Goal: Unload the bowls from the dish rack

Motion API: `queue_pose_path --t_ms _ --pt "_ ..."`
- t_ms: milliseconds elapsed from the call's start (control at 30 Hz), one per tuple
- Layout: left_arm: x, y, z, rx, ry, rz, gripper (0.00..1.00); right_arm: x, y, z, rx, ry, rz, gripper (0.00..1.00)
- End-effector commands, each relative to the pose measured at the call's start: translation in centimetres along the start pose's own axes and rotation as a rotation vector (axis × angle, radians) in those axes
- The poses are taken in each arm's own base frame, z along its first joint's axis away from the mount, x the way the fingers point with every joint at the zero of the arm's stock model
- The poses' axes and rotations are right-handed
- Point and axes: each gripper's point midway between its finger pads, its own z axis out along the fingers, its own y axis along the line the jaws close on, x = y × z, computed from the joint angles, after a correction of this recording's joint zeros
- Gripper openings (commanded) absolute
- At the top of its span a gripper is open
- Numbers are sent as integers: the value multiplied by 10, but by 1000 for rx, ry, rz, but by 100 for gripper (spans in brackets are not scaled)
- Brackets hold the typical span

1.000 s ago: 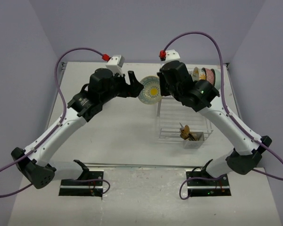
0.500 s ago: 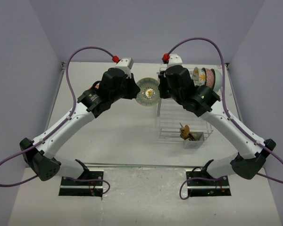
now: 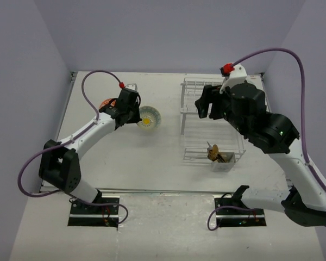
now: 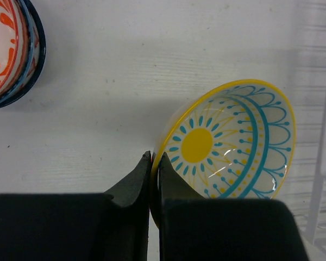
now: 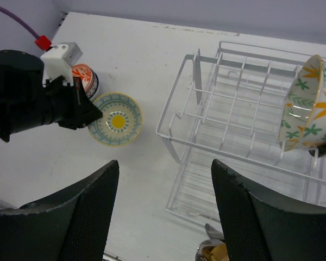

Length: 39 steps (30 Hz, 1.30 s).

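My left gripper keeps hold of the bowl for now and should lower it about 10 cm and move about 3 cm outward before letting go. The yellow bowl [image 3: 149, 118] hangs by its rim above the flat, free table and would drop if I opened now.
My left gripper [image 4: 152, 157] is shut on the rim of a yellow bowl [image 4: 233, 141] with a teal pattern, holding it tilted low over the table, right of a stack of bowls [image 4: 8, 49] with an orange one on top. From above, the left gripper [image 3: 135, 111], the yellow bowl [image 3: 149, 118] and the stack [image 3: 107, 103] sit at the table's left. My right gripper [image 5: 164, 163] is open and empty, high over the white wire dish rack [image 5: 233, 125]. A bowl with orange and green flowers [image 5: 309, 106] stands on edge in the rack's right end.
A small white cutlery caddy [image 3: 223, 157] with utensils hangs at the rack's near edge. In the top view the right arm [image 3: 250, 114] covers the rack's [image 3: 190, 117] far right part. Walls close in the table on three sides.
The yellow bowl passed from the right gripper to the left. My left arm carried it left and down beside the stack. The right gripper opened and drew back over the rack.
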Motion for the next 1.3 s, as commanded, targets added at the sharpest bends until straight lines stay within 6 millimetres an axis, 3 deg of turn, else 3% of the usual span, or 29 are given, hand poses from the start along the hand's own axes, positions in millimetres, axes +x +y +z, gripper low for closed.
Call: queue_pose_path --t_ms 0,100,233,467,600,667,700,767,867,900,933,1033,1067,1133,1167,1233,1267 --pt "-17 -8 26 85 -39 -62 0 13 -18 -24 17 41 -50 70" --pt "-4 -6 57 115 33 -93 0 26 -13 -34 -61 53 -53 70" --pt "5 -5 78 142 85 -122 0 39 -13 -37 -88 68 -72 70" --pt "37 9 115 120 176 -163 0 38 -10 -36 -107 56 -82 71" --pt "38 9 111 127 172 -166 23 35 -16 -31 -66 50 -101 71" --pt "40 11 104 125 169 -166 42 30 -24 -25 2 43 -111 72" --pt "31 9 94 136 142 -168 55 28 -29 -22 35 45 -127 72" --pt "25 5 81 159 123 -168 61 25 -37 -11 112 71 -160 70" --pt "8 -11 44 233 71 -147 76 11 -61 -5 283 60 -206 70" --pt "-10 -18 20 258 11 -136 95 10 -68 3 342 73 -244 69" --pt "-15 -21 7 262 -12 -125 100 4 -81 3 432 59 -270 69" --pt "-29 -30 -46 286 -97 -80 100 -8 -105 7 606 60 -360 69" --pt "-39 -29 -73 302 -161 -69 100 -13 -110 7 638 58 -371 69" --pt "-29 -23 -91 292 -175 -47 100 -22 -116 12 686 59 -381 69" --pt "-31 -19 -112 305 -222 -38 100 -25 -121 14 718 63 -390 68" --pt "-16 -4 -118 266 -228 -11 100 -31 -131 19 795 77 -428 66" --pt "-16 2 -132 272 -266 -6 100 -33 -134 19 820 85 -444 64"
